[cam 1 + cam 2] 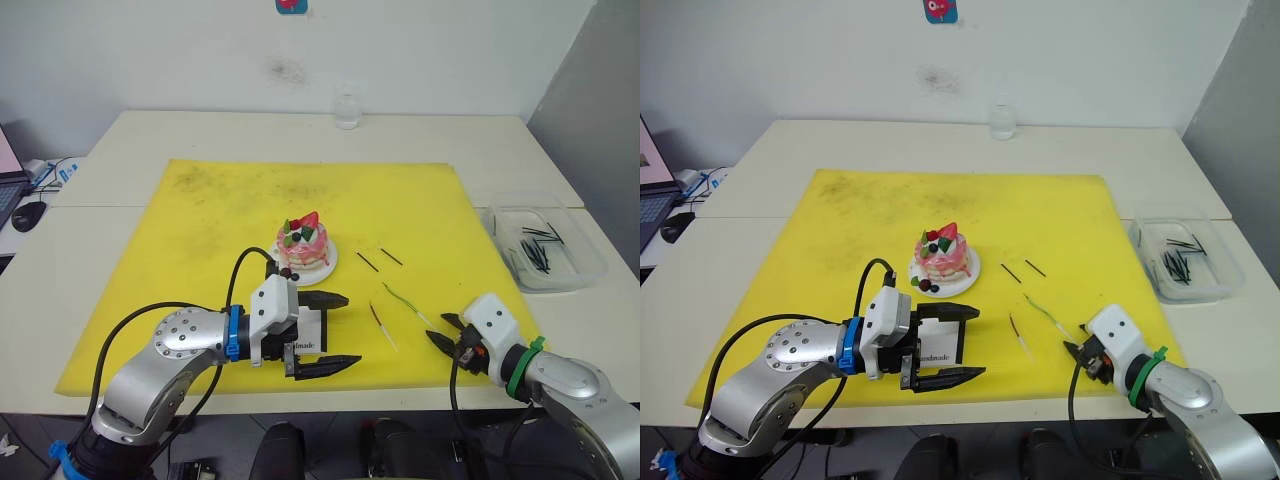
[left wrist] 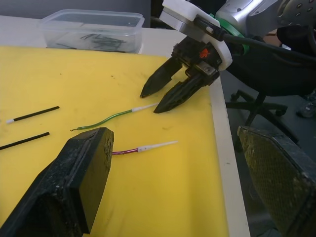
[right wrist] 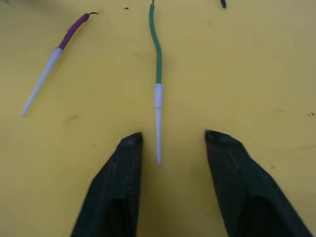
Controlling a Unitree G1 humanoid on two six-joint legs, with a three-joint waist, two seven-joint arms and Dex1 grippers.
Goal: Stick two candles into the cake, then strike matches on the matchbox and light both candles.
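Note:
The robot's left gripper will be the one to stand the green candle in the pink cake (image 1: 303, 243), so the right gripper should next grab the candle by its pale end (image 1: 425, 319) to hand it over.
The pink cake (image 1: 303, 243) sits on its white plate (image 1: 322, 268) mid-mat. On the mat to its right lie two matches (image 1: 367, 262), the green candle (image 1: 405, 303) and the red candle (image 1: 382, 326). My right gripper (image 3: 170, 138) is open and low over the mat, with the green candle's (image 3: 157, 64) pale end lying between its fingertips; the red candle (image 3: 59, 47) is off to one side. My left gripper (image 1: 348, 330) is open in front of the cake. The white matchbox (image 1: 312, 333) shows between the bases of its fingers; contact is unclear.
A clear plastic container (image 1: 545, 245) of dark matches stands on the table right of the yellow mat (image 1: 200, 220). A small glass (image 1: 346, 110) is at the table's far edge. A laptop and mouse (image 1: 28, 214) lie far left.

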